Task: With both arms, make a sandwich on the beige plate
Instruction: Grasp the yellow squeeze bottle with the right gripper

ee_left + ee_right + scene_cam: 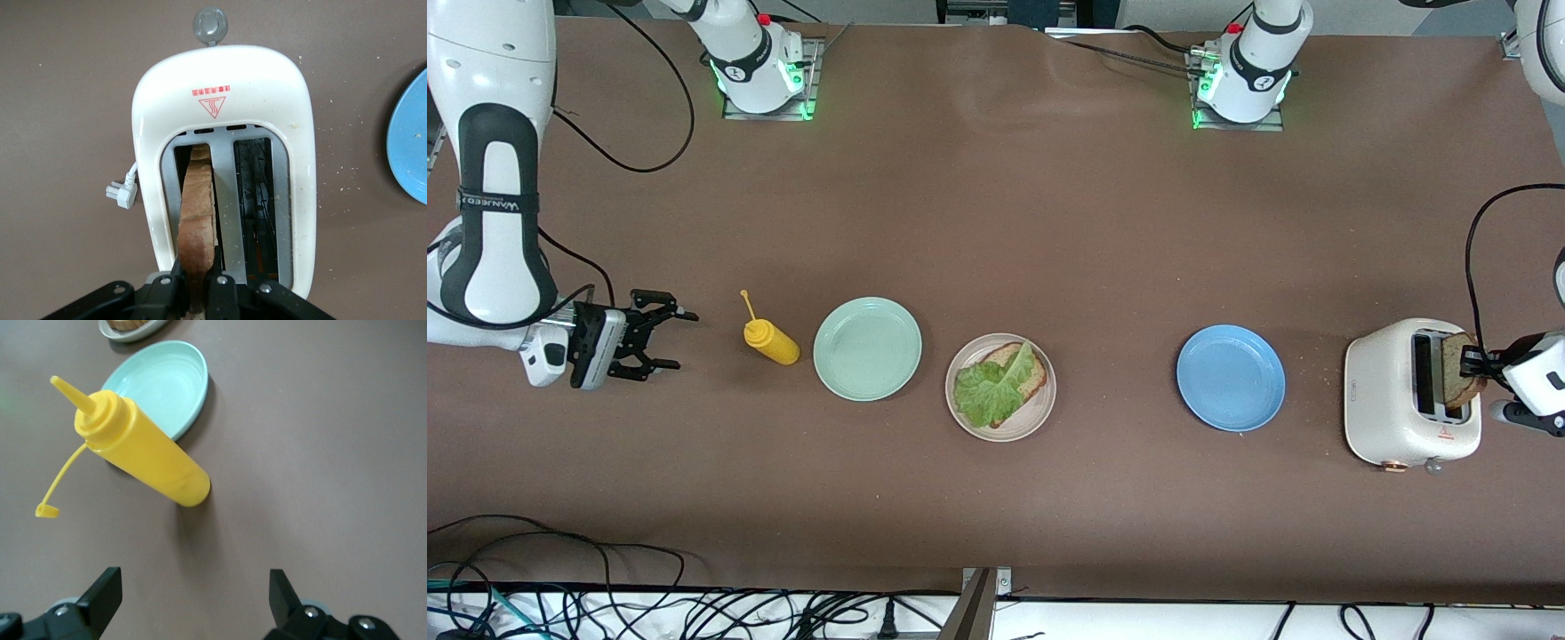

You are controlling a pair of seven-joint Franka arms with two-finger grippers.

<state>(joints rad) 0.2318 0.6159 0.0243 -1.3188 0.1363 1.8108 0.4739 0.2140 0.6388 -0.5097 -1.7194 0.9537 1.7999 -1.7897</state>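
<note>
The sandwich on the beige plate (1000,388) is to get sauce from my right gripper. My right gripper will next grab the yellow bottle by its body (774,341) for that.
The beige plate (1000,388) holds one slice of brown bread (1024,372) with a green lettuce leaf (991,390) on top. My left gripper (1474,363) is shut on a second bread slice (1458,371) that stands partly in one slot of the white toaster (1383,396). In the left wrist view the slice (197,213) rises from the slot of the toaster (220,87), pinched at my left gripper (198,285). My right gripper (669,338) is open and empty, over the table beside the yellow bottle (771,341). It shows open in the right wrist view (195,597).
A mint-green plate (867,348) sits between the yellow bottle and the beige plate. A blue plate (1231,377) lies between the beige plate and the toaster. The bottle (137,447) and mint-green plate (160,383) show in the right wrist view.
</note>
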